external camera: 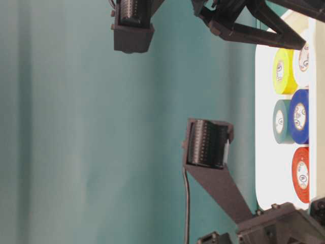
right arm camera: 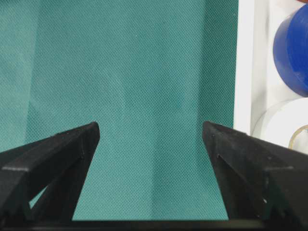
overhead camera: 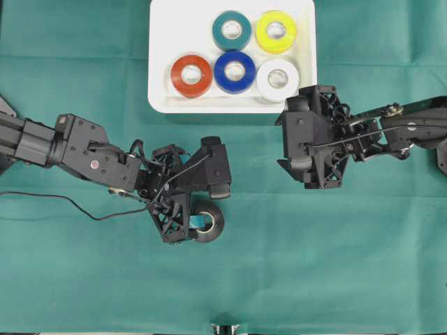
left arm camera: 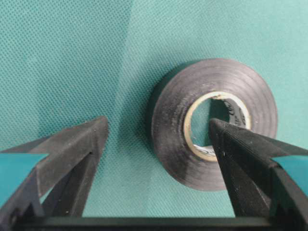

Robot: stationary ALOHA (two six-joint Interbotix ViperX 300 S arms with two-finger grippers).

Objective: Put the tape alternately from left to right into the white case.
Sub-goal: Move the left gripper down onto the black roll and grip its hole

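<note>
My left gripper closes on the tape now, since its fingers stand inside the pale core (left arm camera: 201, 115) and beside the black tape's outer side (left arm camera: 150, 113).
The black tape (left arm camera: 173, 120) lies flat on the green cloth, below the white case (overhead camera: 164, 42) in the overhead view. My left gripper (left arm camera: 156, 127) is open over the black tape (overhead camera: 216, 227), its right fingertip (left arm camera: 226, 139) over the roll's pale core and its left fingertip well off to the side. Inside the case lie the teal tape (overhead camera: 218, 31), yellow tape (overhead camera: 261, 32), orange-red tape (overhead camera: 177, 75), blue tape (overhead camera: 221, 72) and white tape (overhead camera: 265, 80). My right gripper (overhead camera: 297, 136) is open and empty above the cloth, just below the case's lower right corner.
The green cloth (overhead camera: 84, 279) covers the whole table. A black cable (overhead camera: 70, 202) trails from the left arm across the cloth. In the right wrist view the case's rim (right arm camera: 243, 62) runs along the right, beside the right fingertip (right arm camera: 216, 139).
</note>
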